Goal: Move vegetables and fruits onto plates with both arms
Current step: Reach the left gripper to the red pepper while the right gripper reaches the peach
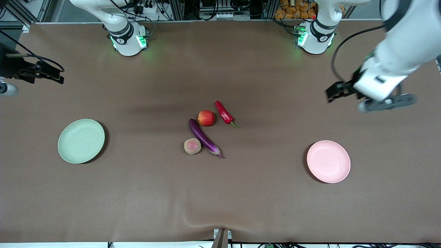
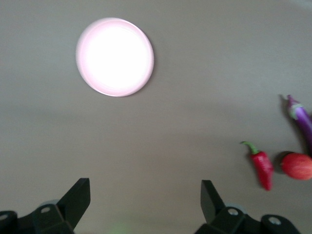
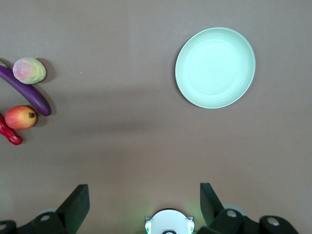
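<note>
I need to put the red chili on the pink plate (image 1: 328, 161), so I should next pick it up with my left gripper by its thick body beside the stem (image 1: 227, 118).
The purple eggplant (image 1: 204, 137), red apple (image 1: 206, 118), red chili (image 1: 224, 112) and pinkish-green peach (image 1: 192, 146) lie close together at the table's middle. The pale green plate (image 1: 81, 141) sits toward the right arm's end and the pale pink plate (image 1: 328, 161) toward the left arm's end; both hold nothing. My left gripper (image 1: 329, 95) is open and empty, up in the air over bare table near the pink plate (image 2: 115, 57). My right gripper (image 1: 60, 75) is open and empty, up over the table's edge near the green plate (image 3: 215, 67).
A brown cloth (image 1: 220, 193) covers the whole table. The arm bases (image 1: 127, 39) stand along the edge farthest from the front camera. The right arm's base also shows in the right wrist view (image 3: 169, 223). A small bracket (image 1: 222, 237) sits at the nearest edge.
</note>
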### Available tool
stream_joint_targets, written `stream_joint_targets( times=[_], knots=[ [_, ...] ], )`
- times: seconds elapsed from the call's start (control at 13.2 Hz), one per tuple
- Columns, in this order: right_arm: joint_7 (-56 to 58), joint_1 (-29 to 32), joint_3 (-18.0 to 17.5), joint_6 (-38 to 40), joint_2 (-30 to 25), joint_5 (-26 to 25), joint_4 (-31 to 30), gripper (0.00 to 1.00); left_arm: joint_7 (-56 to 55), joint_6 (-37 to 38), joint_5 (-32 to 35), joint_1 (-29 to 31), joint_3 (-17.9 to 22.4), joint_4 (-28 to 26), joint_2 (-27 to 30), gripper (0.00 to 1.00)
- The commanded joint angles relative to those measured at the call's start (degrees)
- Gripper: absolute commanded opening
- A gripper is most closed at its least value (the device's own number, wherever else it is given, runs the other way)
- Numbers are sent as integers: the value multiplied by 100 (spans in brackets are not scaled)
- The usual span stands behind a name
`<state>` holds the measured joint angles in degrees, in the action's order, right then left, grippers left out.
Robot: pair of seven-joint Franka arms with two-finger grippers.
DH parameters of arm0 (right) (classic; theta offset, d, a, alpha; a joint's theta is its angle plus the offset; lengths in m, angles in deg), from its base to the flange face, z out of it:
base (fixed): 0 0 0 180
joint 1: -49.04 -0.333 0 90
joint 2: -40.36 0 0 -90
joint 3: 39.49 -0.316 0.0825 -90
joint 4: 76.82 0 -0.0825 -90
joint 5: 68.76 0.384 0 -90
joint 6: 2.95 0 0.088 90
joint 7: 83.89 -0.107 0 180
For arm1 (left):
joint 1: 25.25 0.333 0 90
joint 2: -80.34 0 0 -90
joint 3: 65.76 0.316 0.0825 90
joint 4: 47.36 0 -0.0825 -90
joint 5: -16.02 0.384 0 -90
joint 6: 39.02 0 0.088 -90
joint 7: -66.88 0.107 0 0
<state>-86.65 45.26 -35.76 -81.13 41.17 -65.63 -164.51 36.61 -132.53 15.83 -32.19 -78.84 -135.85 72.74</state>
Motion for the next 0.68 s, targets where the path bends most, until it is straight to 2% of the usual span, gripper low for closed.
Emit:
stream_joint_targets(
  times=[0.0, 0.3, 0.53, 0.61],
  knots=[
    [-268, -141, 14, -31, 148, 257, -37, 100, -1528, -534, 142, -708, -115, 86, -679, 100],
    [-848, -158, 14, -127, 498, 864, -29, 100, -3945, -1615, 626, -1651, -115, 86, -1725, 100],
    [-1322, -290, 14, -276, 823, 1206, -29, 100, -4924, -2354, 652, -2108, -124, 33, -2455, 100],
    [-1463, -299, 14, -277, 990, 1321, -29, 100, -5144, -2530, 652, -2231, -115, -89, -2535, 100]
  ],
)
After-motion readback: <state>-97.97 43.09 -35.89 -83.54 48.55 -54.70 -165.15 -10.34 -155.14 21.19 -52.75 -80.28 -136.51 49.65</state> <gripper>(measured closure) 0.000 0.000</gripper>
